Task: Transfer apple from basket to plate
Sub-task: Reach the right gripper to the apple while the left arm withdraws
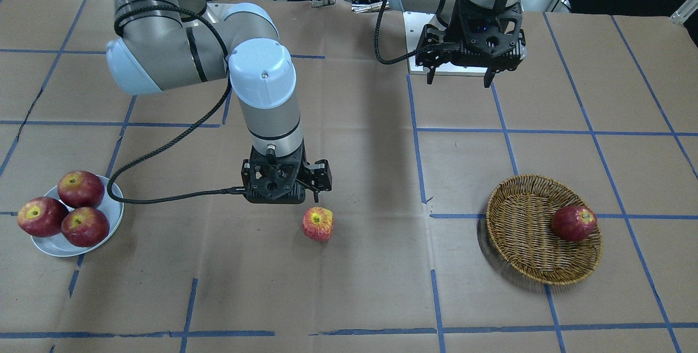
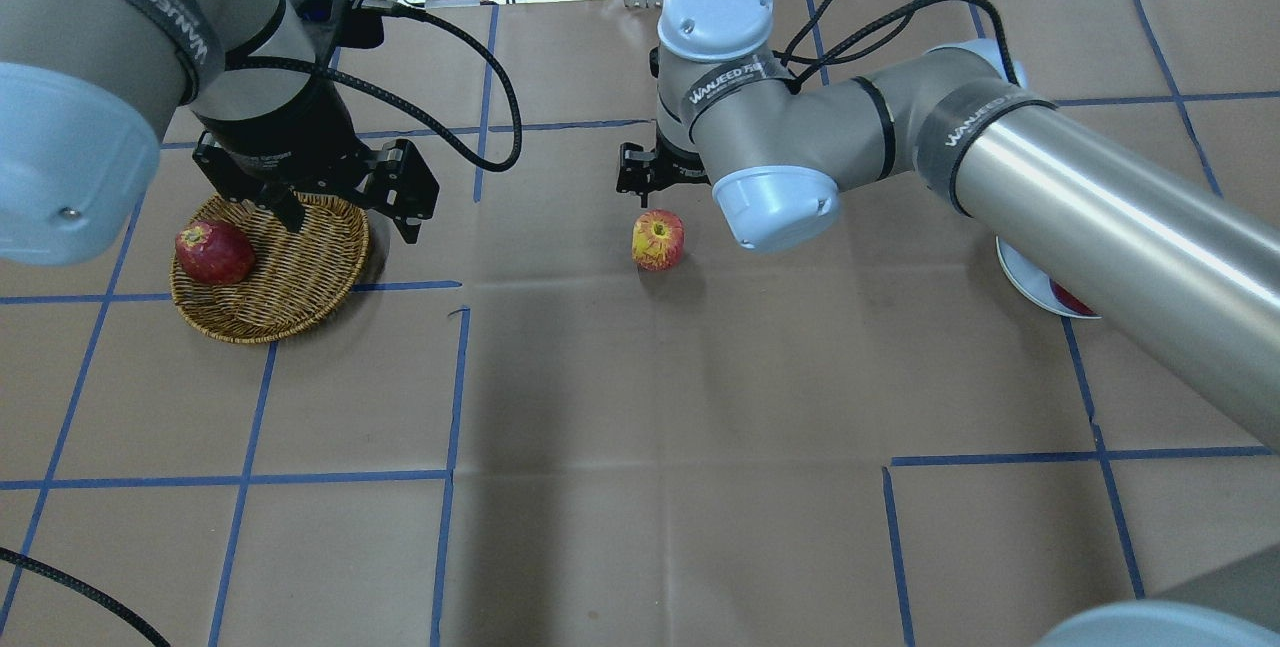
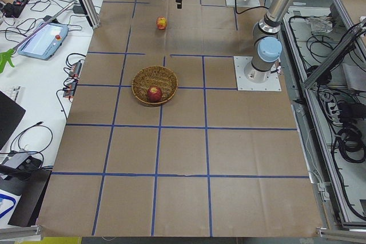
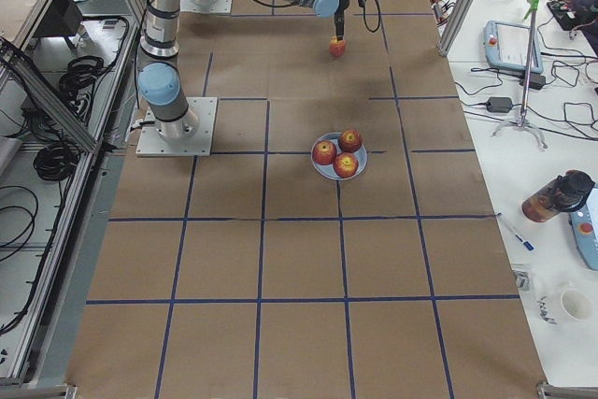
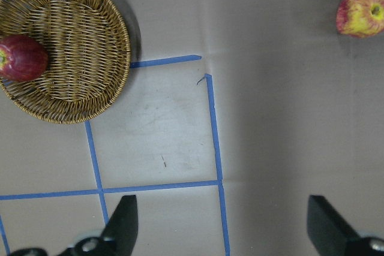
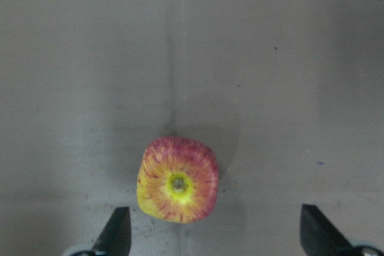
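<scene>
Next, my right gripper grips the rounded sides of the streaky orange-red apple [image 1: 318, 223] to add it to the plate [image 1: 55, 244].
The streaky orange-red apple [image 1: 318, 223] with a yellow stem patch lies on the bare table at mid-table, outside the basket and the plate; it also shows in the overhead view [image 2: 658, 239] and the right wrist view [image 6: 177, 179]. My right gripper [image 1: 284, 200] hangs open just above and behind it, jaws wide, holding nothing. The wicker basket [image 1: 523, 238] holds one dark red apple [image 1: 573, 223]. My left gripper [image 2: 352, 225] is open and empty, raised well behind the basket. The silver-grey plate [image 1: 113, 212] carries three glossy red apples [image 1: 82, 189].
Brown paper with blue tape lines covers the table. The right arm's forearm stretches across the overhead view and hides most of the plate [image 2: 1020, 279] there. A white arm base plate [image 1: 420, 42] sits at the back under the left gripper.
</scene>
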`<move>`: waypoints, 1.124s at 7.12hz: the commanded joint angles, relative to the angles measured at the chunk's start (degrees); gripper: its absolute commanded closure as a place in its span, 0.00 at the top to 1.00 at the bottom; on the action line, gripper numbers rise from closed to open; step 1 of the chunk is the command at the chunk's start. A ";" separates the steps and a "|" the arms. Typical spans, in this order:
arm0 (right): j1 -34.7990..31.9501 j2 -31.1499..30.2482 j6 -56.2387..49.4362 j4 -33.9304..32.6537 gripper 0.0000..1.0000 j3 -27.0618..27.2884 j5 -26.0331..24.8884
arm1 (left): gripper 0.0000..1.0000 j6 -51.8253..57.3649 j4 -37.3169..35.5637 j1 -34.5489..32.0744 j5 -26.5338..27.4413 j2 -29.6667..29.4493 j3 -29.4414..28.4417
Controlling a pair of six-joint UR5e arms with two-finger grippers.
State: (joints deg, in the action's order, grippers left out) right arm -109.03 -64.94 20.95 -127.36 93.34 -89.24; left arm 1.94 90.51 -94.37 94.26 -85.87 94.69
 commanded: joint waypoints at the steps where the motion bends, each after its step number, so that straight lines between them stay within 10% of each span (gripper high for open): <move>1: -1.01 5.07 0.76 -5.26 1.00 0.17 -0.23 | 0.99 0.00 -0.69 0.06 -0.05 0.00 0.67; 5: -1.88 8.69 0.58 -6.77 0.97 0.53 -0.05 | 0.99 -0.09 -0.86 0.06 -0.13 0.00 0.67; 8: -2.33 8.78 0.58 -6.68 0.55 0.09 -0.23 | 0.99 -0.09 -0.86 0.15 -0.13 0.00 0.76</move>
State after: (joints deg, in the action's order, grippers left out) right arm -111.25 -55.93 21.53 -134.10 93.54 -89.37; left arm 1.84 89.65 -94.23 94.13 -85.87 95.43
